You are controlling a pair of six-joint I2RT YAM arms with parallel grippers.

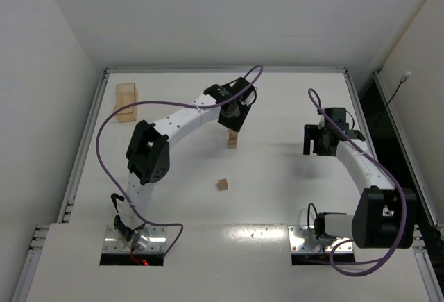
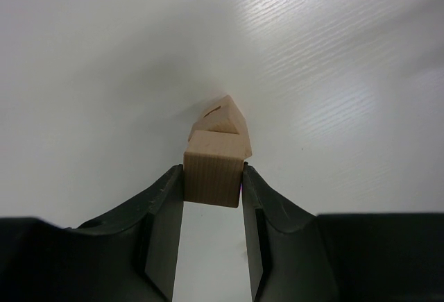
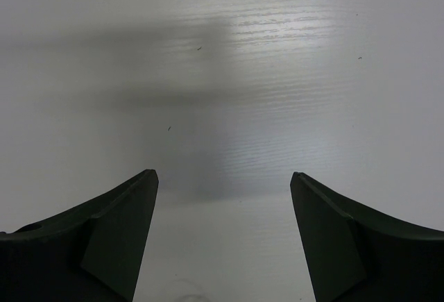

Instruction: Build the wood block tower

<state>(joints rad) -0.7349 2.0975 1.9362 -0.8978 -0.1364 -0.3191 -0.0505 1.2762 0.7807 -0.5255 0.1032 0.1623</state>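
Observation:
The block over the tower would stay; my left gripper should open.
My left gripper [image 1: 233, 126] is shut on a tan wood block [image 2: 214, 175], held between its fingertips [image 2: 168, 198] on top of the tower [image 1: 232, 139], a narrow stack of tan cubes at mid table. In the left wrist view a lower cube [image 2: 223, 117] of the stack, turned a little, shows behind the held one. A single loose wood block [image 1: 223, 185] lies on the table nearer the arms. My right gripper [image 1: 318, 142] is open and empty over bare table at the right; its fingers [image 3: 125, 225] stand wide apart.
A larger pale wooden box-like object [image 1: 126, 102] stands at the far left of the table. The white table [image 1: 277, 198] has raised rails along its back and sides. Purple cables loop off both arms.

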